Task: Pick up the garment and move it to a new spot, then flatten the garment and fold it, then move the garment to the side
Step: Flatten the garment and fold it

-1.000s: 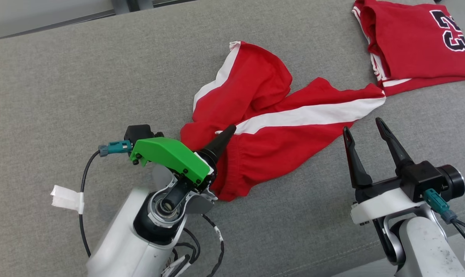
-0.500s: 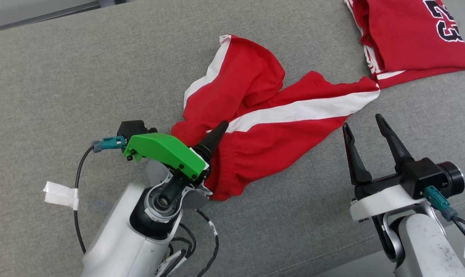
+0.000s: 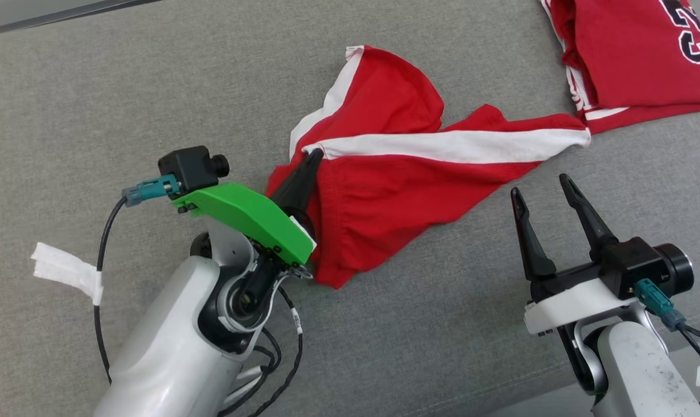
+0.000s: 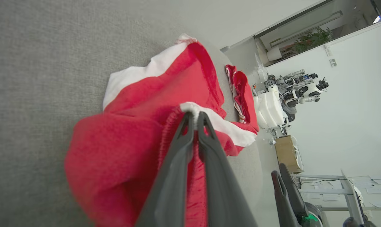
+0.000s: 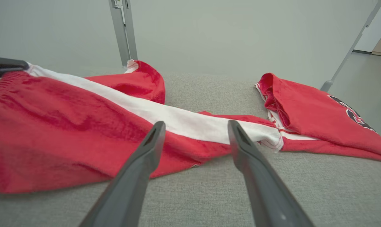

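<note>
My right gripper pinches the garment [image 3: 403,191] by its hem at the white stripe's end [image 3: 582,136] next, as that end lies free on the table while my left gripper holds the stripe's other end.
The garment [image 3: 396,179] is a pair of red shorts with white side stripes, crumpled on the grey padded surface [image 3: 95,104]. My left gripper [image 3: 309,157] is shut on its waistband at the white stripe's end, and that corner is lifted. In the left wrist view both fingers [image 4: 206,148] pinch the white-edged waistband of the garment [image 4: 121,148]. My right gripper [image 3: 541,188] stands open just off the garment's right hem, holding nothing. In the right wrist view the garment [image 5: 67,132] lies ahead of its spread fingers [image 5: 146,151].
A second red piece, a jersey [image 3: 634,52] with dark numerals, lies at the far right of the surface, also seen as the jersey [image 5: 313,116] in the right wrist view. A taped cable [image 3: 66,269] hangs by my left arm.
My left gripper has shut on the waistband and raised it, pulling the white stripe taut. The head camera shifted slightly. The right gripper has kept its place.
</note>
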Tool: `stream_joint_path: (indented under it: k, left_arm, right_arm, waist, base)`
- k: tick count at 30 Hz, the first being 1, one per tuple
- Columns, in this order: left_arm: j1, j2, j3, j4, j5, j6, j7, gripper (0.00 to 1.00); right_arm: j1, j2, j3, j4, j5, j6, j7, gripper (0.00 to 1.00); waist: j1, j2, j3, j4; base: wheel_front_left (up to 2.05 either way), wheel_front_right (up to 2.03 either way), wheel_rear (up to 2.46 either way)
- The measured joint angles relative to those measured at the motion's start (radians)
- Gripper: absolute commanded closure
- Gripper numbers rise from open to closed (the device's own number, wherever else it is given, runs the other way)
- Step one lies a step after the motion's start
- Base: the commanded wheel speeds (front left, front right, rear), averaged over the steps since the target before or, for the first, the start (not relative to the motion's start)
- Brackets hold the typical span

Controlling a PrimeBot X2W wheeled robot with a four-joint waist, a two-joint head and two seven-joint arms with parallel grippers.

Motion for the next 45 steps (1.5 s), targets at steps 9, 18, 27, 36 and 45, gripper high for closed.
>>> stream_joint_path:
  k: [9,18,27,36,45]
  left_arm:
    - [0.096,0.132,-0.049,-0.196,0.047,-0.021,0.037,1.0]
    - [0.233,0.202,-0.018,-0.299,0.036,0.016,0.009,1.0]
    - [0.233,0.185,-0.025,-0.273,0.039,0.004,-0.009,1.0]
    - [0.237,0.19,-0.021,-0.258,0.039,-0.001,-0.017,1.0]
    - [0.248,0.2,-0.023,-0.265,0.044,0.003,-0.016,1.0]
  right_arm:
    - [0.032,-0.031,0.05,0.014,0.267,0.0,0.0,0.0]
    - [0.007,-0.21,0.146,0.149,0.478,-0.001,0.0,0.0]
    - [-0.005,-0.291,0.163,0.161,0.413,0.0,0.0,0.0]
    - [0.017,-0.287,0.143,0.157,0.362,0.0,0.0,0.0]
    - [0.023,-0.277,0.132,0.184,0.363,0.0,0.0,0.0]
  waist:
    - [0.0,0.0,-0.02,0.063]
    - [0.0,0.0,-0.018,0.155]
    - [0.0,0.0,-0.019,0.213]
    - [0.0,0.0,-0.038,0.199]
    - [0.0,0.0,-0.049,0.2]
  base:
    - [0.0,0.0,0.0]
    - [0.0,0.0,0.0]
    - [0.0,0.0,0.0]
    - [0.0,0.0,0.0]
    - [0.0,0.0,0.0]
